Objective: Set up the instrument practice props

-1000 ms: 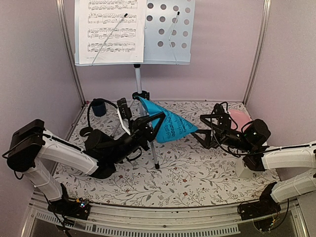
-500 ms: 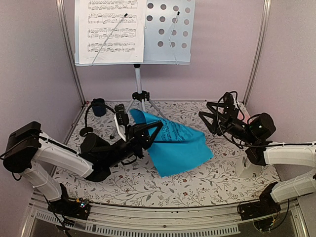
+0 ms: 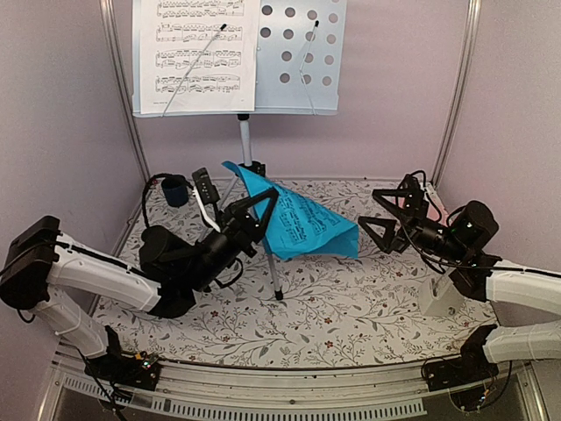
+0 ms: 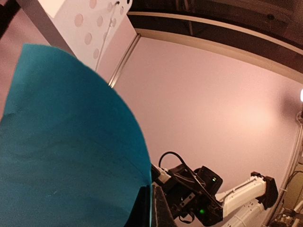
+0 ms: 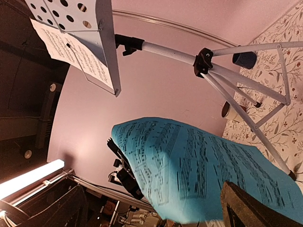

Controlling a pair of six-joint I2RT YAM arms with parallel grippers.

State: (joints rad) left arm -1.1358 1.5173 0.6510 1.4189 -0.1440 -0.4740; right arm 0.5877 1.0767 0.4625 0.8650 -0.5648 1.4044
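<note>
I should move my right gripper toward the blue music sheet's sagging end [image 3: 349, 241] [image 5: 201, 208] before I close on it, because both fingers stop short of it.
The silver tripod music stand [image 3: 246, 140] stands at the back, its perforated tray [image 3: 302, 53] up high. The white music sheet [image 3: 197, 53] rests on the tray's left half. My left gripper [image 3: 266, 210] is shut on the left edge of the blue music sheet [image 3: 302, 226] and holds it up in front of the stand's pole, its far end sagging toward the table. In the left wrist view the jaws pinch the blue music sheet [image 4: 66, 142]. My right gripper [image 3: 382, 216] is open and empty, just right of the sheet. The white metronome [image 3: 438, 296] stands under the right arm.
A dark cup [image 3: 175, 189] stands at the back left corner; the right wrist view shows the dark cup [image 5: 244, 59] and a second cup [image 5: 230, 110] near the tripod legs [image 5: 246, 92]. Pink walls close in the floral table [image 3: 333, 307] on three sides.
The blue sheet was already up in the air a second ago; my left gripper still holds it in front of the stand's pole. My right gripper drew back from the sheet, to the right.
</note>
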